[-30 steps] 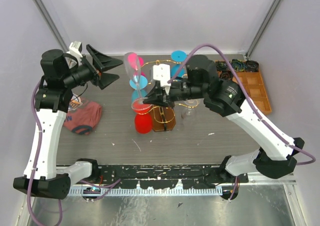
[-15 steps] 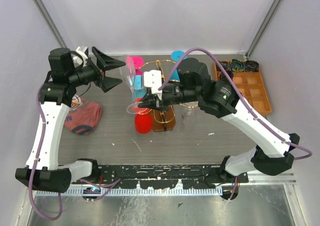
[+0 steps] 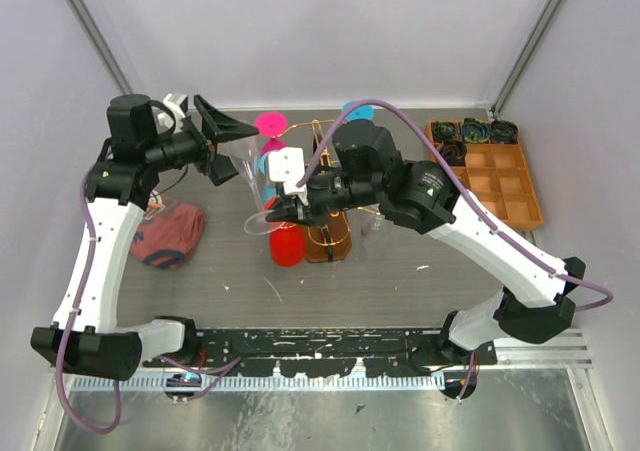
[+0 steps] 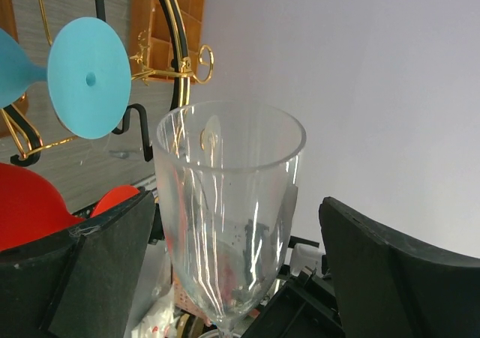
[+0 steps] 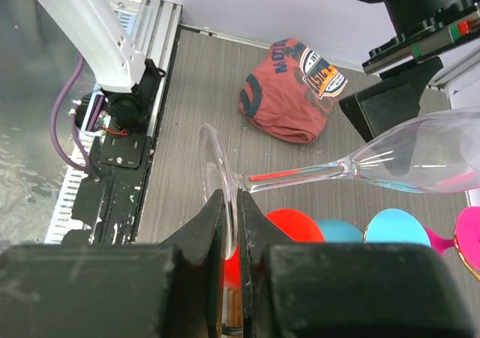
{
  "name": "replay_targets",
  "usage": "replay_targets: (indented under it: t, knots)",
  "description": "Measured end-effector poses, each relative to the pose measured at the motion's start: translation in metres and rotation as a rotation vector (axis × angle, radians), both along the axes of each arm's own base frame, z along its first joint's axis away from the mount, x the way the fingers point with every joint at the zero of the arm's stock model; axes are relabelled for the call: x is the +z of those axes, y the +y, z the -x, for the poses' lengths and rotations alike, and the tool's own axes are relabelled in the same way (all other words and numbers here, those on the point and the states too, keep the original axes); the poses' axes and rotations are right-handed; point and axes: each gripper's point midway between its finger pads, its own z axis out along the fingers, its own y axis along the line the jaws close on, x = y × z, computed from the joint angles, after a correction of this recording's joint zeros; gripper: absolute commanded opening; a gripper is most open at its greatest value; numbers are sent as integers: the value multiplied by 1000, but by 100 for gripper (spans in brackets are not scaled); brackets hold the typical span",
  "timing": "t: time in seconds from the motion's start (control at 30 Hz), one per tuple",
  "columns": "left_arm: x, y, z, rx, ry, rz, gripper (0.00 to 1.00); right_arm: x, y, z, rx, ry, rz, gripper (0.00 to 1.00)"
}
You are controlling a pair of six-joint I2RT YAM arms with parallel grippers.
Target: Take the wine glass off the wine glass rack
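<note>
The open fingers are level with the sides of the glass's bowl, below the bowl's rim (image 3: 242, 155) (image 4: 228, 219). My left gripper would hold the bowl if it closed now.
A clear wine glass (image 3: 250, 176) lies tilted in the air, left of the gold wire wine glass rack (image 3: 320, 136). My right gripper (image 5: 229, 203) is shut on the rim of the glass's foot (image 3: 258, 221), and the stem (image 5: 300, 177) runs to the back and slightly to the left from it. In the left wrist view the bowl (image 4: 229, 203) sits between the fingers of my open left gripper (image 4: 236, 278), with a gap on each side. From above, the left gripper (image 3: 240, 151) straddles the bowl. Coloured glasses hang on the rack, among them a blue foot (image 4: 88, 76).
A red glass (image 3: 285, 246) stands by the rack's brown base (image 3: 327, 243). Pink (image 3: 270, 124) and blue (image 3: 357, 111) glass feet show at the rack's top. A red cloth (image 3: 165, 233) lies at the left, and an orange compartmented tray (image 3: 495, 166) at the right.
My right arm has carried the clear glass leftward, away from the rack. My left gripper has come in to the right, and the bowl now sits between its open fingers.
</note>
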Motion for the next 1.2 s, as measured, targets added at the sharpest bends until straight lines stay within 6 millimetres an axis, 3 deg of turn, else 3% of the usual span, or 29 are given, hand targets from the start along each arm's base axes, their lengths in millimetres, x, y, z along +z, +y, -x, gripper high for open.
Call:
replay_targets:
  t: [0.2,0.43,0.87,1.2]
  knots:
    - [-2,-3,1,-20,4,-15,88,2,3,1,4,-9,-1,1]
    - [-1,-1,6,-38,-14,-78,73,0,1,-5,-28,-25,11,1]
    - [-6,1,11,-48,-3,-106,82,-4,-1,-5,-32,-20,30,1]
    - [-7,-2,0,-52,-4,-105,62,-4,-1,-1,-14,-16,28,1]
